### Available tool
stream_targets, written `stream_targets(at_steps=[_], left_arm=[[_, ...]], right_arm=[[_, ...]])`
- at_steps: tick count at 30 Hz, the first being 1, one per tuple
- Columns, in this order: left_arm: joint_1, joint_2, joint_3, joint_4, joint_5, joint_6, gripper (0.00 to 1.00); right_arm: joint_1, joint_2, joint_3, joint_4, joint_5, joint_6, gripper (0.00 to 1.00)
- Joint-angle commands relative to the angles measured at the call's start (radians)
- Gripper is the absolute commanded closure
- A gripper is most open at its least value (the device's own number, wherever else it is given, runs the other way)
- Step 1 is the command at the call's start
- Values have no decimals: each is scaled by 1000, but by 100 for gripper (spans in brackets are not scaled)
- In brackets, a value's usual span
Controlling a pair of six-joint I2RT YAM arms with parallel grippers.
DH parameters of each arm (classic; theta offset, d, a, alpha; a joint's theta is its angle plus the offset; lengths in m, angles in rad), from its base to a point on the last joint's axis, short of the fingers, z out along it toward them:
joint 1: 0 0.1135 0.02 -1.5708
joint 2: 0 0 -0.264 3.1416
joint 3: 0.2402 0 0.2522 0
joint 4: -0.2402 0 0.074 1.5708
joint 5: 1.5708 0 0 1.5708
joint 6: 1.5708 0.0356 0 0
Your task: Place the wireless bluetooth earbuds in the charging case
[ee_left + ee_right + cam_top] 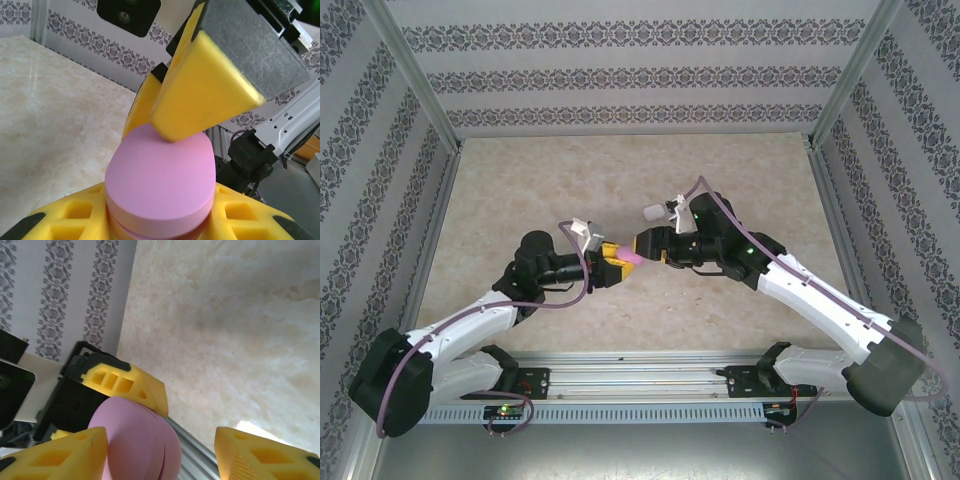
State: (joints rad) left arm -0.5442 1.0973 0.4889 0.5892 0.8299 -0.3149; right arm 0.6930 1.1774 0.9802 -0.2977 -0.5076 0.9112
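The robot's right gripper will next grab the charging case (631,258) by the end that the left gripper leaves free, with the case's seam between the right gripper's fingers, and then put the case down.
The charging case (631,258) is a pink, pebble-shaped shell with its lid down; a thin seam runs round its side. It hangs above the table's middle, and my left gripper (616,256) is shut on it. In the left wrist view the case (160,175) sits between my yellow fingers (65,220), and a finger of the right gripper (200,95) rests against the lid's far edge. My right gripper (646,246) is open. In the right wrist view the case (135,440) lies beside one finger (55,455), with a wide gap to the other. The earbuds are hidden.
The beige marble-patterned tabletop (620,180) stretches behind and to both sides of the grippers. Patterned walls and metal corner posts (840,90) box it in. A metal rail (640,375) with both arm bases runs along the near edge.
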Motion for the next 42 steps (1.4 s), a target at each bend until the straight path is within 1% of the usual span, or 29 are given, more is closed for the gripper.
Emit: stream_targets(at_steps=[1,3,5,10,16,18,22,25,28,32,37,40,42], left_arm=[[-11,16,50,111,8,-57,77],[-11,22,57,113,11,-60,77],[-11,27,67,108,12,-60,77],[-11,39,85,78,22,-54,76],[-12,51,103,58,52,-37,67],[-11,52,108,51,61,-31,63],[-12,42,121,23,70,-8,50],[-11,15,126,-32,47,37,40],[-12,-22,123,-109,11,101,32],[-11,-64,121,-209,-45,165,24],[-11,-114,114,-305,-128,220,22],[-12,-142,101,-337,-174,235,22],[-11,-152,91,-358,-214,236,22]], right_arm=[[-4,-24,-40,135,-42,105,41],[-4,-25,-59,186,-60,144,41],[-5,-25,-73,223,-73,171,43],[-5,-25,-93,291,-92,223,56],[-8,-10,-123,375,-115,291,72],[-13,-11,-140,405,-117,316,75],[-37,-29,-171,433,-111,338,78],[-66,-54,-191,414,-96,332,79],[-103,-82,-204,358,-72,303,80],[-150,-112,-212,247,-29,222,80],[-185,-100,-233,164,15,115,79],[-196,-45,-248,178,17,60,79],[-201,13,-258,220,12,26,79]])
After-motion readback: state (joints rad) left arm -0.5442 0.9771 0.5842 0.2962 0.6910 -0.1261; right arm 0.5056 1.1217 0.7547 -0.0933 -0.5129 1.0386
